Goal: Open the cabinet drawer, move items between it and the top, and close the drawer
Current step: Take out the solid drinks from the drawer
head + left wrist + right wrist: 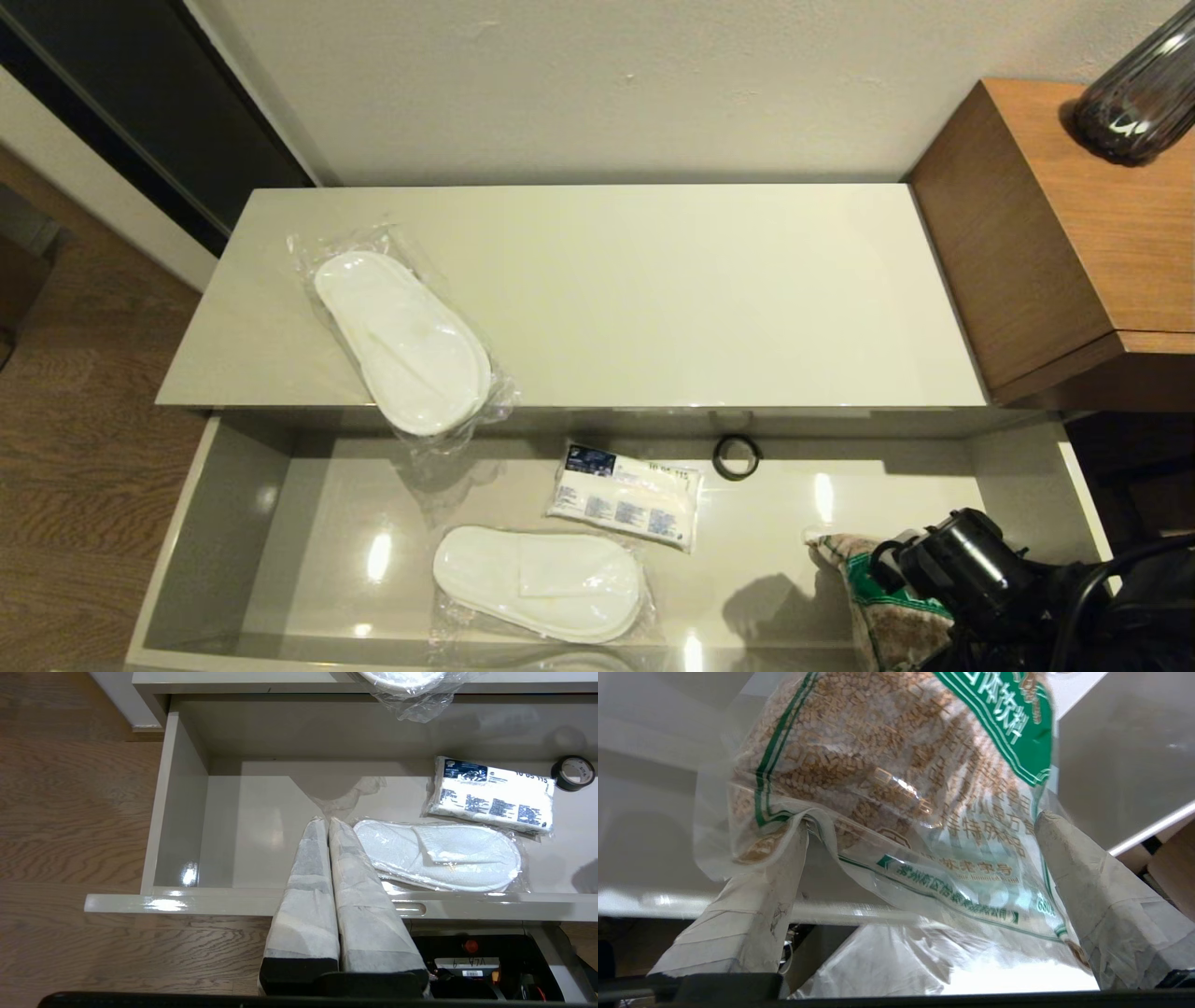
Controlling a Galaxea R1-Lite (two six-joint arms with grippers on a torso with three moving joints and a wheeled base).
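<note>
The right gripper grips the bag's green-lined edge (928,887) next, to move the bag of brown grain from the drawer onto the cabinet's top.
The cabinet drawer (224,532) stands pulled out below the top (672,289). One sealed white slipper pair (403,342) lies on the top's front left, overhanging the edge. Another slipper pair (539,583) (439,856) lies in the drawer. My right gripper (922,821) is open at the drawer's right front, and the clear bag of brown grain (887,765) (887,607) sits between its wide-spread fingers, its edge draped over one finger. My left gripper (327,820) is shut and empty over the drawer's front rim (187,900), just left of the slipper pair.
A small white packet with blue print (625,504) and a black ring (736,456) lie at the drawer's back middle. A brown wood cube (1074,233) with a dark ribbed vase (1134,93) stands right of the top. Wood floor lies to the left.
</note>
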